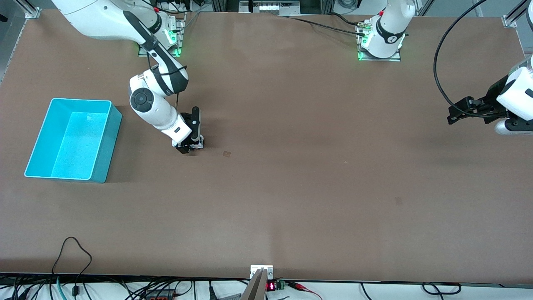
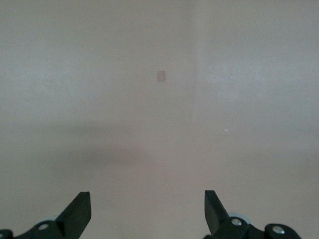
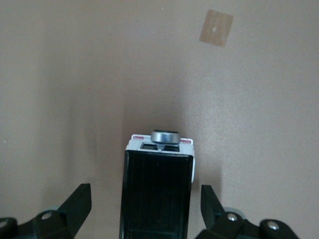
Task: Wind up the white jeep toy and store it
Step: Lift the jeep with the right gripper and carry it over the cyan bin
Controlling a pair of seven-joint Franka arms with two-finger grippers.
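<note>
My right gripper closes on the jeep toy next, since its fingers are on either side of the black ribbed roof in the right wrist view.
The white jeep toy (image 3: 158, 189), with its black ribbed roof and a round spare wheel at one end, stands on the brown table. In the front view only a bit of it (image 1: 200, 144) shows under the hand. My right gripper (image 1: 189, 148) is lowered around it, and in the right wrist view (image 3: 144, 195) its fingers are open with a gap on each side of the toy. My left gripper (image 1: 454, 115) waits in the air over the left arm's end of the table. It is open and empty in the left wrist view (image 2: 147, 195).
An empty cyan bin (image 1: 81, 100) stands toward the right arm's end of the table, beside the right arm. A small tape patch (image 1: 226, 153) lies on the table close to the jeep, and also shows in the right wrist view (image 3: 216, 28).
</note>
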